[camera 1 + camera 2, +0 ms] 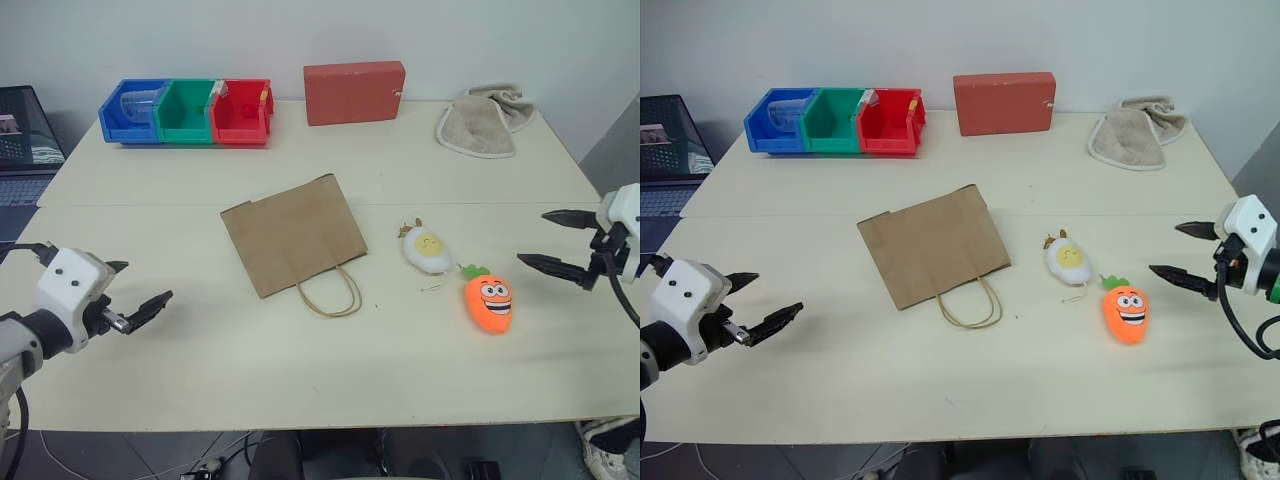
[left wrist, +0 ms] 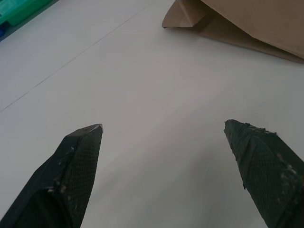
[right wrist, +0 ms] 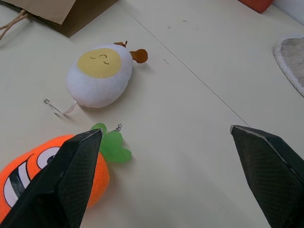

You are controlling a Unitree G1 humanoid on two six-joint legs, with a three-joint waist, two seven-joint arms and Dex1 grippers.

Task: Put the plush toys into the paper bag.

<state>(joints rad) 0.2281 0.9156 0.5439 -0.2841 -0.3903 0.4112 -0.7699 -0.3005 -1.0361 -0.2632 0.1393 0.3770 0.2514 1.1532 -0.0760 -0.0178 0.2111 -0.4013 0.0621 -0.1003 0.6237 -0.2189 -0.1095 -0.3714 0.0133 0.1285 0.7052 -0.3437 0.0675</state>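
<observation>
The brown paper bag point(image 1: 293, 233) lies flat on the tabletop and the handle loop point(image 1: 354, 302) sticks out past its opening, so my left gripper should grab the bag by that loop next.
The brown paper bag point(image 1: 293, 233) lies flat in the middle of the table, its loop handles point(image 1: 330, 295) toward the near edge. To its right lie the plush toys: a white egg with a yellow face point(image 1: 427, 249) and, nearer the front, an orange carrot with a green top point(image 1: 488, 300). My right gripper point(image 1: 546, 240) hovers open to the right of the carrot, apart from both toys; the right wrist view shows the egg point(image 3: 99, 75) and carrot point(image 3: 28, 168) ahead of its fingers. My left gripper point(image 1: 140, 290) is open over the table's left front, well left of the bag point(image 2: 247, 21).
At the back stand blue, green and red bins point(image 1: 187, 110), a red rectangular box point(image 1: 354, 92) and a beige folded cloth point(image 1: 482, 124). A laptop point(image 1: 22, 140) sits off the table's left side.
</observation>
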